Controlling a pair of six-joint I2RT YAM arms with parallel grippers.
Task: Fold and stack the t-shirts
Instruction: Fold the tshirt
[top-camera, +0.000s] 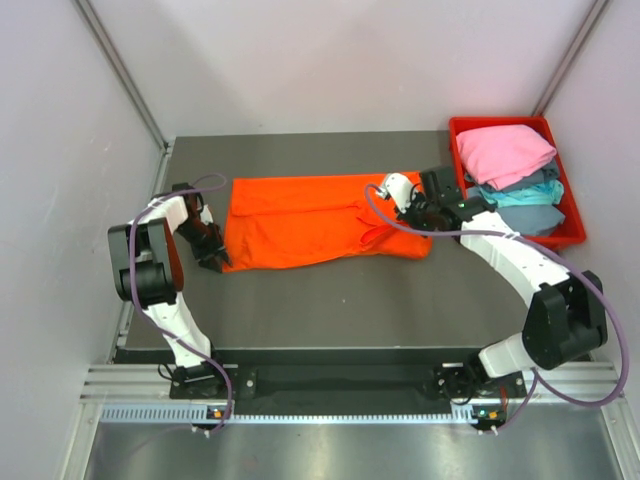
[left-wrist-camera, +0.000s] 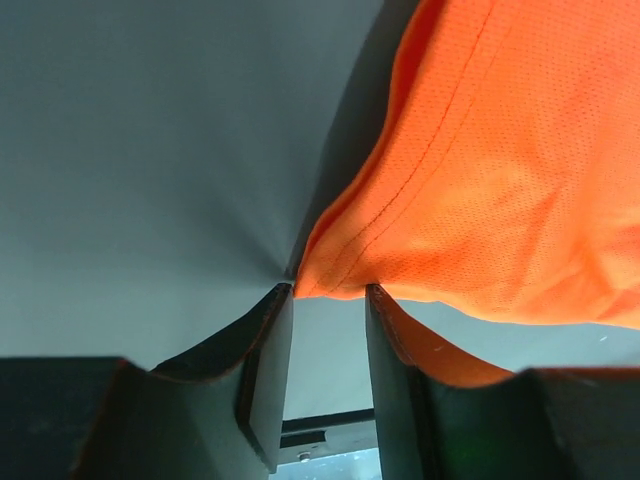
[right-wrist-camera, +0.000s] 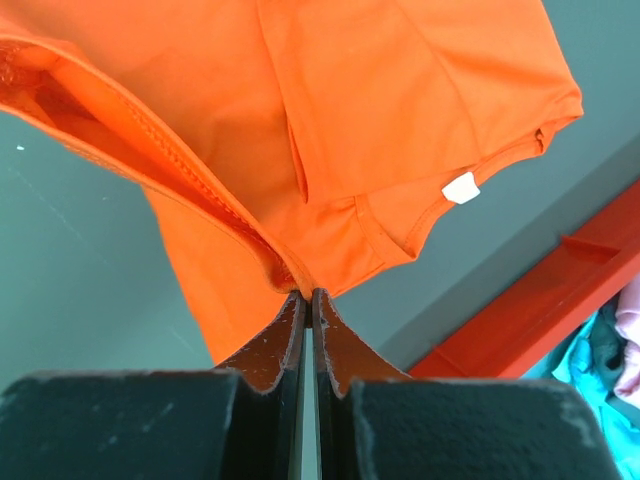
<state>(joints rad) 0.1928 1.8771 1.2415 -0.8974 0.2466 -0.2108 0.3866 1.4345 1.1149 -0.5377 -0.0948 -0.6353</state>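
Note:
My left gripper has the hemmed corner of the orange t-shirt between its fingers, so it should close on that corner.
A bright orange t-shirt (top-camera: 310, 220) lies spread lengthwise on the dark table (top-camera: 350, 300). My left gripper (top-camera: 213, 257) sits at its near left corner. In the left wrist view the left gripper (left-wrist-camera: 328, 290) stands open, and the hemmed corner of the orange t-shirt (left-wrist-camera: 480, 170) rests just at the fingertips, ungripped. My right gripper (top-camera: 406, 216) is at the shirt's right end. In the right wrist view the right gripper (right-wrist-camera: 308, 292) is shut on a bunched hem of the orange t-shirt (right-wrist-camera: 380, 100), whose white neck tag (right-wrist-camera: 461, 187) shows.
A red plastic bin (top-camera: 456, 140) stands at the back right. It holds a folded pink shirt (top-camera: 505, 152) over a light teal shirt (top-camera: 515, 195) and a grey-blue shirt (top-camera: 535, 217). The bin's wall (right-wrist-camera: 560, 290) is close to the right gripper. Grey walls enclose the table.

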